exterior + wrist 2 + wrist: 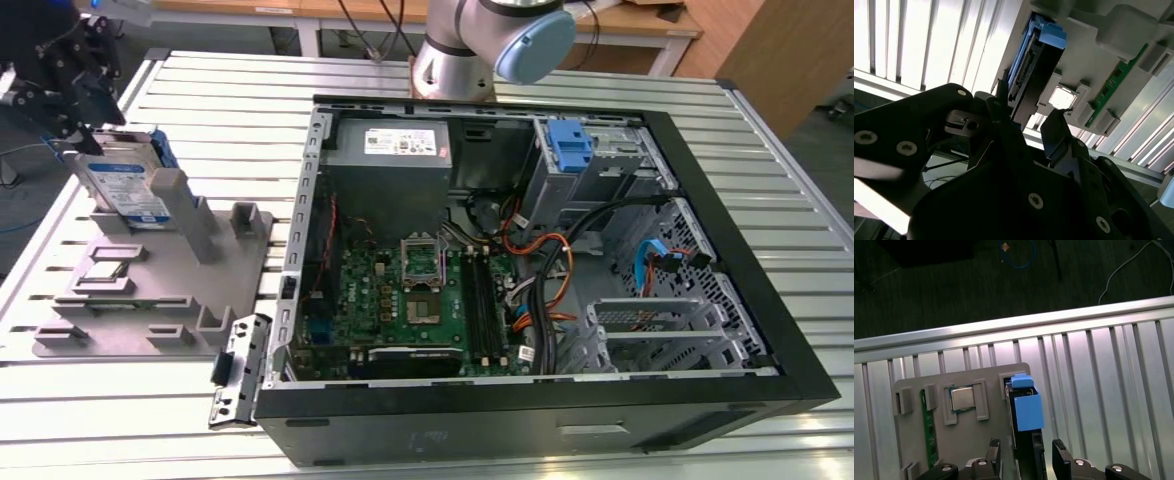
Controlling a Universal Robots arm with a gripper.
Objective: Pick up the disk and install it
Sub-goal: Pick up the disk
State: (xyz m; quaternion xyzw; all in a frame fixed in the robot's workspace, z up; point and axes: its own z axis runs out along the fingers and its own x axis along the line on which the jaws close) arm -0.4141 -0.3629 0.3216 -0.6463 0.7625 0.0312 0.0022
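My gripper grabs the disk by its exposed upper edge (126, 143) next, across its thin sides, since the disk's lower end sits down in the holder's slot (144, 222).
The disk (127, 188) stands on edge in a slot of the grey holder plate (147, 290) at the exterior view's left, its white-and-blue label facing out. Blue rails (1028, 410) run along its edges. My gripper (83, 135) hangs just above and behind the disk's upper end. In the first wrist view the gripper (1028, 456) is open, its two black fingers (996, 454) standing either side of the disk (1026, 437) with a gap on each side. In the second wrist view the disk (1035, 62) lies just beyond the gripper (1029, 120).
The open computer case (315, 200) lies on the slatted metal table (200, 90), with a grey power supply (400, 145) and a blue latch (570, 145) at its far end. The holder plate also carries a processor chip (961, 399) and a green memory stick (929, 430).
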